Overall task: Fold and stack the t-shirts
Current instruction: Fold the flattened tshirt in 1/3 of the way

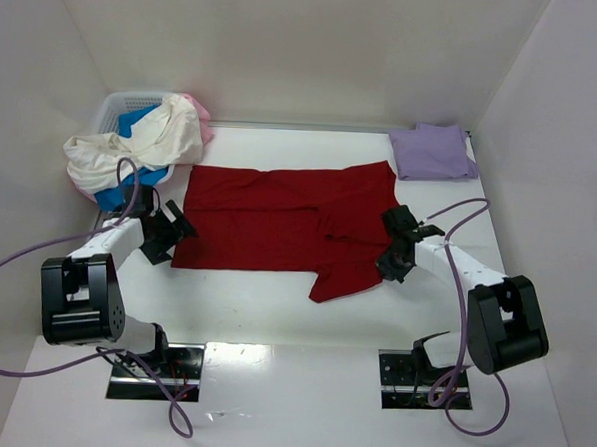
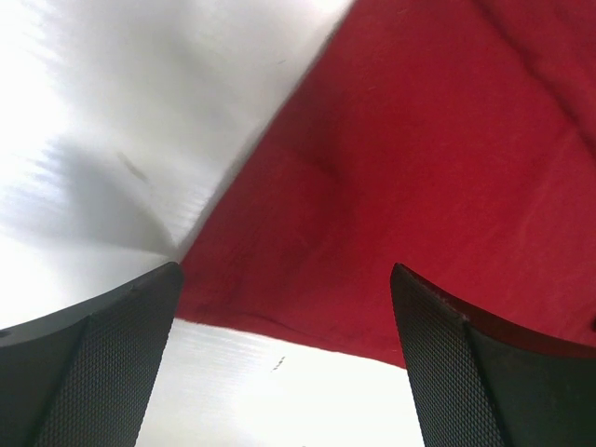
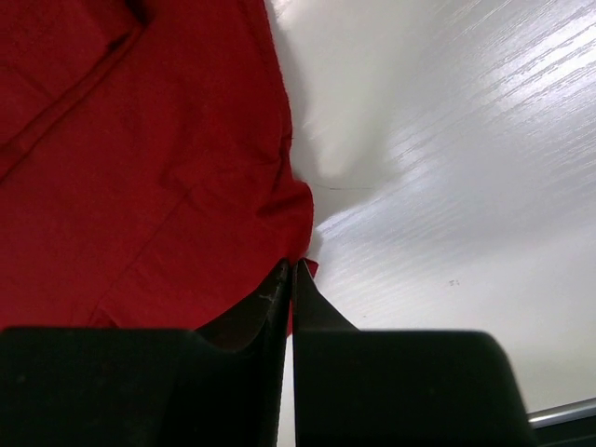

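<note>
In the left wrist view my left gripper's fingers are still above the flat cloth, so it is too early to close on the red shirt's corner; moving about 3 cm back toward my base and about 2 cm lower comes first.
A dark red t-shirt (image 1: 284, 218) lies spread flat across the middle of the table. My left gripper (image 1: 175, 229) is open over its near left corner; in the left wrist view that corner (image 2: 391, 177) lies between my two fingers (image 2: 102, 354). My right gripper (image 1: 393, 251) is shut on the shirt's right edge; the right wrist view shows the red cloth (image 3: 149, 177) pinched between the closed fingertips (image 3: 279, 289). A folded pale lavender t-shirt (image 1: 432, 150) sits at the back right. Cream-white (image 1: 132, 150), bright blue (image 1: 131, 180) and pink (image 1: 198, 113) shirts are heaped at the back left.
A white lattice basket (image 1: 119, 106) stands at the back left under the heap of shirts. White walls close in the table on three sides. Bare white table (image 1: 274, 312) lies between the red shirt and the arm bases.
</note>
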{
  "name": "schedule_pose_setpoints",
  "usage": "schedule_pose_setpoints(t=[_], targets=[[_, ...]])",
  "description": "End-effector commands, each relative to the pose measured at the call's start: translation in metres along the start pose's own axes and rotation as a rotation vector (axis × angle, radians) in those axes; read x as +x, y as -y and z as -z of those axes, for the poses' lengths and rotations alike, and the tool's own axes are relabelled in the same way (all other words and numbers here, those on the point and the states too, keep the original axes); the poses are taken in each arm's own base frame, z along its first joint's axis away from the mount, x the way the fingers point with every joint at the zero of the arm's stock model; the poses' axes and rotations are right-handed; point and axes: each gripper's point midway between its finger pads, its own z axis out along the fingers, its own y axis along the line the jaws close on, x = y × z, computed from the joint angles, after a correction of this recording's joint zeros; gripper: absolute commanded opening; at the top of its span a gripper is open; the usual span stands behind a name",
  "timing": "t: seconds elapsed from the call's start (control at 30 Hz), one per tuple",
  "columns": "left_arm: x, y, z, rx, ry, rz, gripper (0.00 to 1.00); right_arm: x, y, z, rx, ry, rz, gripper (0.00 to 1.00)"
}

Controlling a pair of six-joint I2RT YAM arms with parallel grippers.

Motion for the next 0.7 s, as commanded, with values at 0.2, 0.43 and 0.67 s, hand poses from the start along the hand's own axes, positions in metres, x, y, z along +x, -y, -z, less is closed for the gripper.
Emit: schedule_pose_setpoints(t=[0.2, 0.43, 0.67], targets=[[0.001, -0.031, 0.017, -0.155, 0.069, 0.079, 1.0, -0.01, -0.017, 0.01, -0.087, 0.054, -0.032, 0.06], [0.019, -0.04, 0.0, -0.174, 0.007, 0.114, 0.94, -0.011, -0.022, 0.01, -0.099, 0.051, -0.033, 0.08], [0.019, -0.042, -0.004, -0.174, 0.007, 0.114, 0.77, -0.012, -0.022, 0.012, -0.107, 0.055, -0.035, 0.08]])
